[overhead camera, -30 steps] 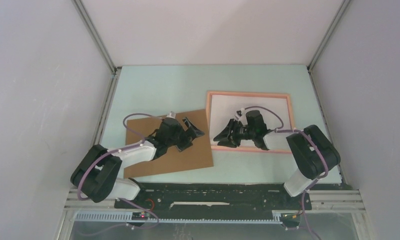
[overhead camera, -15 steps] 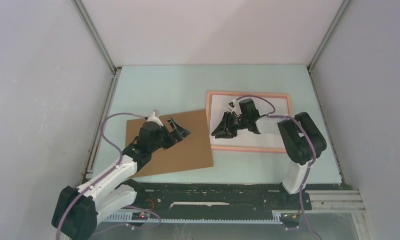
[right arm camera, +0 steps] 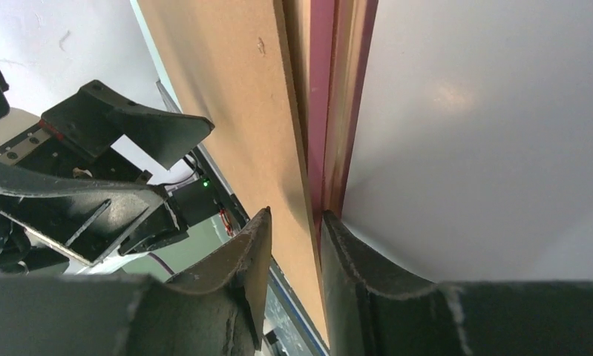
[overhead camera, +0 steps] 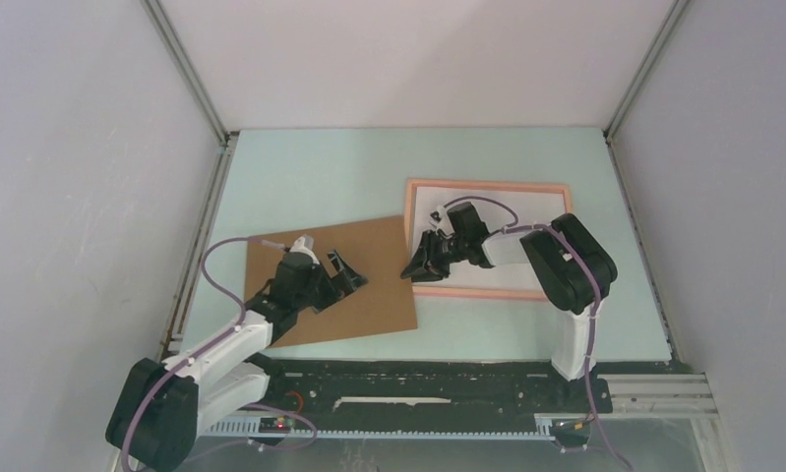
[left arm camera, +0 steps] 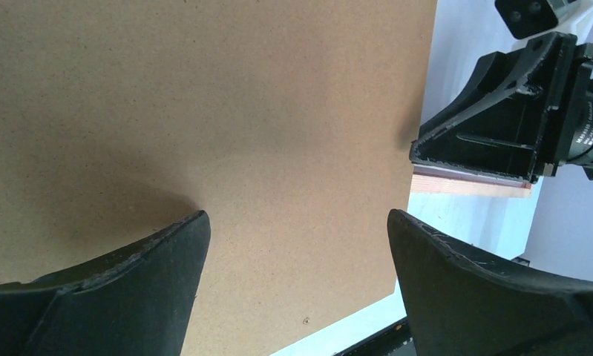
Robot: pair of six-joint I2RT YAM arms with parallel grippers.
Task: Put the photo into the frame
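Note:
My left gripper should next grab the cardboard's near edge (overhead camera: 374, 335) (left arm camera: 312, 335), to turn the cardboard over and hold out its free edge to my right gripper.
The frame (overhead camera: 487, 184), thin and salmon-pink, lies flat at the right of the table. The photo (overhead camera: 531, 206) fills its middle with its white side up; no picture shows. My right gripper (overhead camera: 415, 265) is at the frame's near left corner. In the right wrist view its jaws (right arm camera: 297, 230) stand a narrow gap apart: one finger (right arm camera: 352, 259) is against the frame's rail (right arm camera: 326, 111) and the photo (right arm camera: 486, 148), the other is over the cardboard's edge. My left gripper (overhead camera: 347, 275) hangs wide open over the brown cardboard (left arm camera: 241, 111), holding nothing.
The brown cardboard sheet (overhead camera: 379, 305) lies on the pale green table (overhead camera: 320, 177), its right edge against the frame's left rail. Grey walls close in the table at left, right and back. The black base rail (overhead camera: 418, 379) runs along the near edge.
My right gripper moved left from the photo's left part to the frame's left edge, and its jaws narrowed. My left arm drew back toward the near left, gripper still wide open.

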